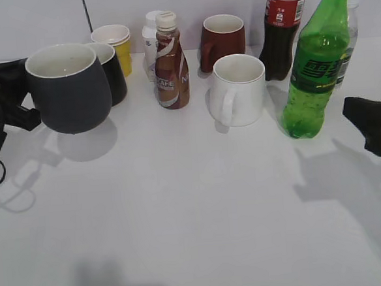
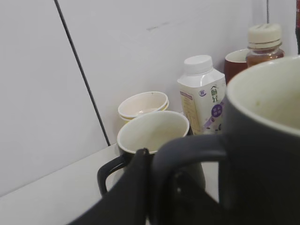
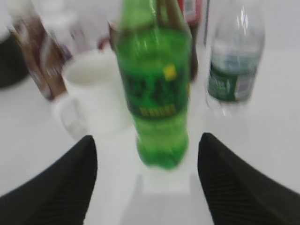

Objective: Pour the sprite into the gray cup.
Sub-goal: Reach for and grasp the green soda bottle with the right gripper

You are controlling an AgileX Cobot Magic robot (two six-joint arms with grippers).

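My right gripper grabs the sprite (image 1: 314,69) around the dark label near its middle (image 1: 317,69) next, to pour, since the sprite stands tall and long above its base.
The sprite (image 1: 314,69), a tall green bottle with a dark label, stands upright at the right of the table; the blurred right wrist view shows it (image 3: 156,89) straight ahead. My right gripper (image 1: 370,118) is open and empty, a short way to its right, its two fingers (image 3: 147,159) spread wider than the bottle. The gray cup (image 1: 65,86), charcoal with a cream inside, is held off the table at the far left. My left gripper (image 2: 157,161) is shut on its loop handle (image 2: 187,150).
A black mug (image 1: 111,71) and yellow cups (image 1: 115,43) stand behind the gray cup. A milk carton (image 1: 149,44), coffee bottle (image 1: 170,62), maroon mug (image 1: 222,41), white mug (image 1: 238,89), cola bottle (image 1: 282,28) and water bottle (image 3: 232,61) crowd around the sprite.
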